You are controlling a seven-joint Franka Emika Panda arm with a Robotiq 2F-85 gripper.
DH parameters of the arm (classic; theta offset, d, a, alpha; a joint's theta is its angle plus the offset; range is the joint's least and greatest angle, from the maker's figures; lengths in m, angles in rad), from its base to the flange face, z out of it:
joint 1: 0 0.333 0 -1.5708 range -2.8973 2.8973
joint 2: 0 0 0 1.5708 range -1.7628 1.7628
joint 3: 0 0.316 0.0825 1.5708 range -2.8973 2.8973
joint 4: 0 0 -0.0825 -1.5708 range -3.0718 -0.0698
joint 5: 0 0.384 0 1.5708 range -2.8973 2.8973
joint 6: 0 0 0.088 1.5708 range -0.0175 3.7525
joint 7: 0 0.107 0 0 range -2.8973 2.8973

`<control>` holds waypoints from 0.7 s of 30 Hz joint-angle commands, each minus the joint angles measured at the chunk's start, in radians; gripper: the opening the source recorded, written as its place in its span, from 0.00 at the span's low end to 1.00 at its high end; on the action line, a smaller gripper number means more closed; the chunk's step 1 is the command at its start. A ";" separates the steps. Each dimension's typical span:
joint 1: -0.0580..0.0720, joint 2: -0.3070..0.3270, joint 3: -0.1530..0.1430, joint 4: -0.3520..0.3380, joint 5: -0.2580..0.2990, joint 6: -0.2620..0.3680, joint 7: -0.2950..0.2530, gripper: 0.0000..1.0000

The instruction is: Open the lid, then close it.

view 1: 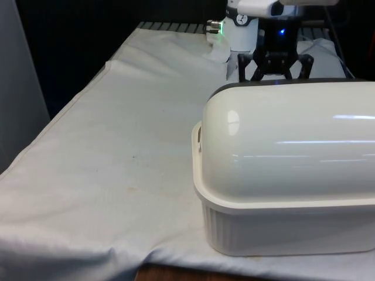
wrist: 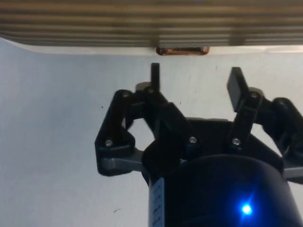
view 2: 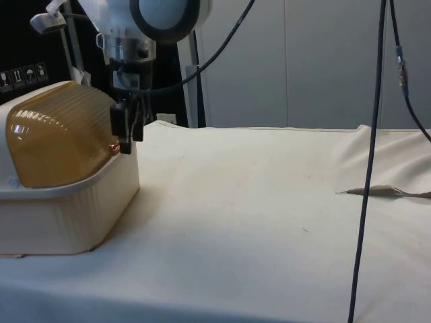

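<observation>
Next, my gripper will close empty and push the lid up by its small copper handle (wrist: 182,50) to open the bread box.
A cream bread box (view 1: 281,231) stands on the cloth, its rounded back shell (view 1: 281,134) facing the front view. From the side, its ribbed amber roll lid (view 2: 60,134) is down on the base (view 2: 67,215). A small copper handle (view 2: 116,145) sits at the lid's lower edge. My gripper (view 2: 128,138) hangs just in front of that handle (wrist: 182,50). It is open (wrist: 195,71), the fingers apart with nothing between them and a short gap to the handle. In the front view the gripper (view 1: 275,64) shows behind the box, its tips hidden.
White cloth (view 2: 256,202) stretches away from the box's front. A black cable (view 2: 369,168) hangs down at the side view's right, near a fold in the cloth (view 2: 384,192). The table's edge (view 1: 70,105) runs along the front view's left.
</observation>
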 commanded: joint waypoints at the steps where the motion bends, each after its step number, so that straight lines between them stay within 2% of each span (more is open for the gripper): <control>1: -0.004 0.002 0.006 -0.002 0.011 0.013 -0.007 0.70; 3: 0.000 0.000 0.000 0.000 0.000 0.000 0.000 0.60; 4: -0.004 0.002 0.006 -0.002 0.011 0.013 -0.007 0.60; 5: -0.004 0.002 0.006 -0.002 0.011 0.013 -0.007 0.50; 11: -0.004 0.003 0.006 -0.002 0.010 0.014 -0.006 0.20; 12: 0.000 0.002 0.000 0.000 0.000 0.001 0.000 0.15; 13: -0.004 0.003 0.007 -0.001 0.012 0.014 -0.006 0.11; 15: -0.004 0.003 0.011 0.000 0.019 0.014 -0.007 0.00; 20: -0.008 0.002 0.024 0.000 0.046 0.015 -0.017 0.00; 21: 0.001 0.002 0.009 0.002 0.021 0.004 -0.001 0.00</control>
